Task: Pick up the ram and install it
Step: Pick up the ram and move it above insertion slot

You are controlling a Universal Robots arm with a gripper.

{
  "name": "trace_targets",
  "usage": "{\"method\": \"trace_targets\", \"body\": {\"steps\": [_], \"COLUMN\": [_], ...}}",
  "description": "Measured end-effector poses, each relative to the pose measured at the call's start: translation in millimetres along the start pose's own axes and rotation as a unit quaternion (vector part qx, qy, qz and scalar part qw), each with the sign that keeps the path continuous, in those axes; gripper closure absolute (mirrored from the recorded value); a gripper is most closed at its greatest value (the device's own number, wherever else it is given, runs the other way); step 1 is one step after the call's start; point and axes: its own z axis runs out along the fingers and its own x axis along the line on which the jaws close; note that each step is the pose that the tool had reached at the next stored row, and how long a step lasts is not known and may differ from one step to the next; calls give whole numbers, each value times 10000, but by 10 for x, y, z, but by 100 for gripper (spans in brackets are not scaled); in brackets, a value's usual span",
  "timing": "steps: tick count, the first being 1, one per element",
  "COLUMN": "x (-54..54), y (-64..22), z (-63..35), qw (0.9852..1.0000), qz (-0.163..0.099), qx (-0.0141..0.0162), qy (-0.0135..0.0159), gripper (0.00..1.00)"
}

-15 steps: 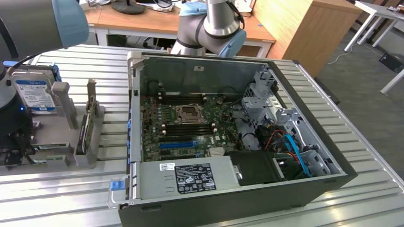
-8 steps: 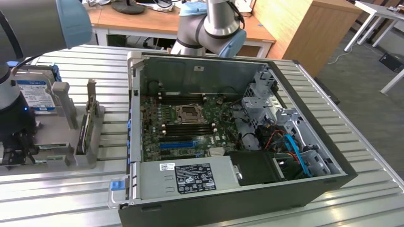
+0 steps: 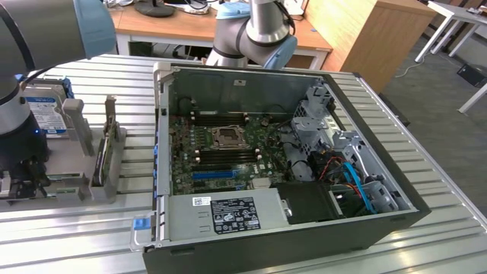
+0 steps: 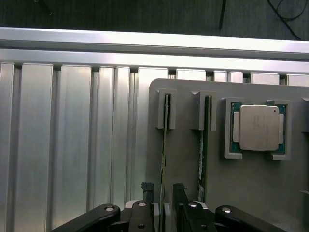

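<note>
The ram stick needs to fit into a memory slot. My gripper needs to pick it up next by the ram stick's long edge opposite the contacts.
Two ram sticks stand on edge in slots of a grey holder plate (image 4: 183,154). One ram stick (image 4: 164,145) runs straight into the gap between my gripper's fingers; the other ram stick (image 4: 204,145) stands beside it, just outside. My gripper (image 4: 163,189) is open, one fingertip (image 4: 146,186) on each side of the first stick and not pressing on it. In the exterior view the gripper (image 3: 31,184) hangs low over the holder at that view's far left. The open PC case (image 3: 251,80) lies in the middle, with empty memory slots (image 3: 222,119) beside the processor socket (image 3: 227,137).
A bare processor (image 4: 259,127) sits in a pocket of the holder next to the sticks. On the holder also stand a hard drive with a blue label (image 3: 42,108) and a card with a metal bracket (image 3: 108,142). Ribbed aluminium table (image 3: 426,240) surrounds the case.
</note>
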Motion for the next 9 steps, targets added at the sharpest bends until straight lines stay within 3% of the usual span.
{"method": "trace_targets", "body": {"steps": [9], "x": [0], "y": [-32], "z": [12], "qw": [10000], "qz": [0], "qx": [1], "qy": [-1], "gripper": [70]}}
